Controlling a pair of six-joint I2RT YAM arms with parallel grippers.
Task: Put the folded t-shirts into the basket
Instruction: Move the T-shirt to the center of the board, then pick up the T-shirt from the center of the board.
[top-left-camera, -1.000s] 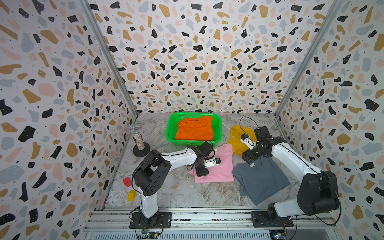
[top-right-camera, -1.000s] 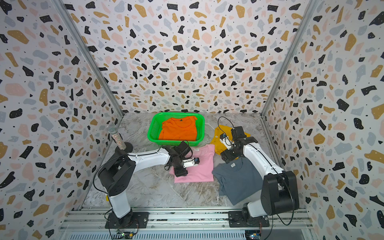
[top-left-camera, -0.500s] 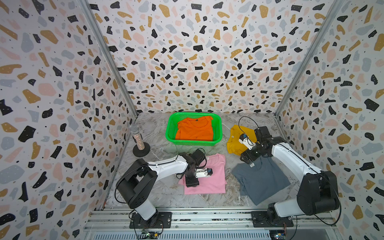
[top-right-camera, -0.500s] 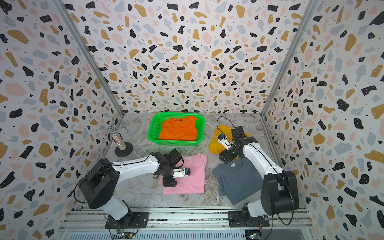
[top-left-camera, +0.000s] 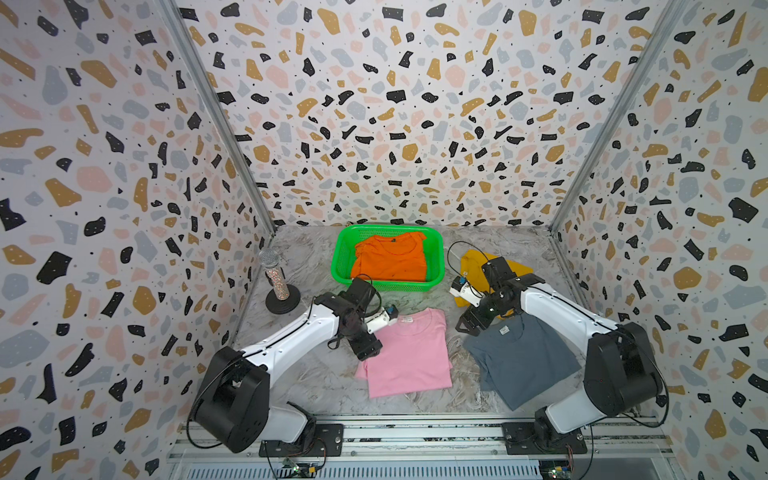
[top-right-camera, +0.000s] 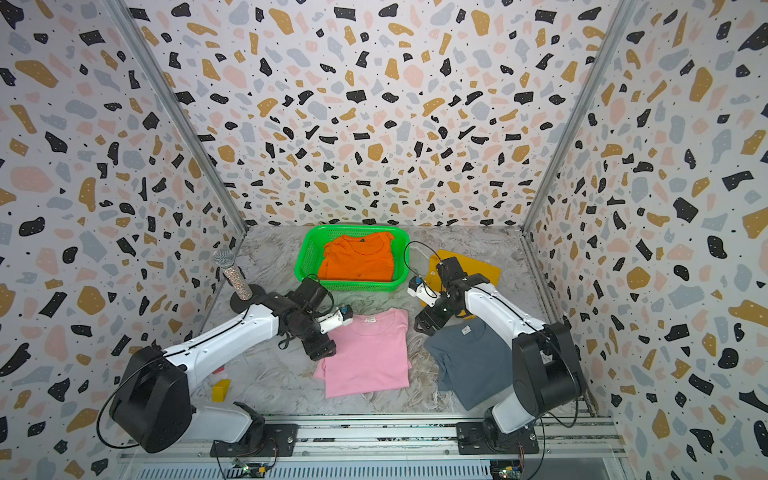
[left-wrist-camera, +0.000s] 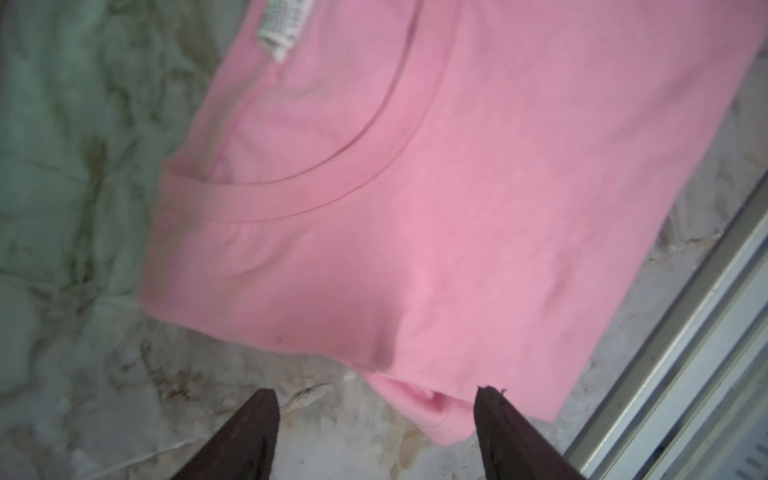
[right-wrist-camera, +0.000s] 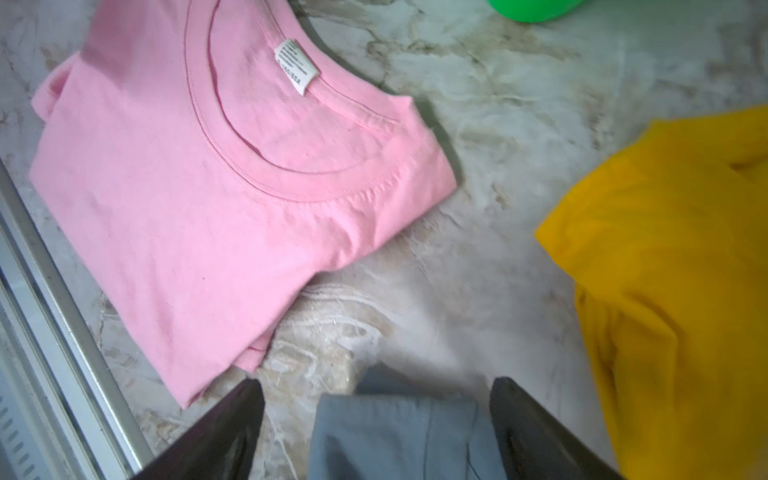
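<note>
The pink t-shirt should lie flat in the basket (top-left-camera: 340, 259), so my right gripper should next grab the t-shirt's shoulder on the collar side, opposite my left gripper.
The green basket (top-left-camera: 340, 259) (top-right-camera: 305, 259) stands at the back and holds the orange folded t-shirt (top-left-camera: 390, 259) (top-right-camera: 359, 259). In front of it the pink t-shirt (top-left-camera: 409, 357) (top-right-camera: 368, 353) (left-wrist-camera: 457, 187) (right-wrist-camera: 199, 187) lies flat. My left gripper (top-left-camera: 368, 349) (top-right-camera: 321, 349) (left-wrist-camera: 374, 395) is open at its left edge, one finger (left-wrist-camera: 498, 419) over a folded corner. Beside the pink one lies the slate grey t-shirt (top-left-camera: 519, 361) (top-right-camera: 473, 361) (right-wrist-camera: 395, 436); my right gripper (top-left-camera: 471, 326) (top-right-camera: 428, 324) (right-wrist-camera: 376, 386) is open, straddling its back corner. The mustard yellow t-shirt (top-left-camera: 471, 259) (top-right-camera: 478, 266) (right-wrist-camera: 665, 249) lies behind the right arm.
A glittery microphone on a round black stand (top-left-camera: 274, 274) (top-right-camera: 232, 270) is by the left wall. A small yellow block (top-right-camera: 221, 390) sits near the left arm's base. A metal rail (top-left-camera: 415, 428) runs along the front edge; patterned walls close three sides.
The pink t-shirt has slid toward the front together with my left gripper, which now sits at its left edge with wider jaws. The right arm has moved left, toward the pink t-shirt.
</note>
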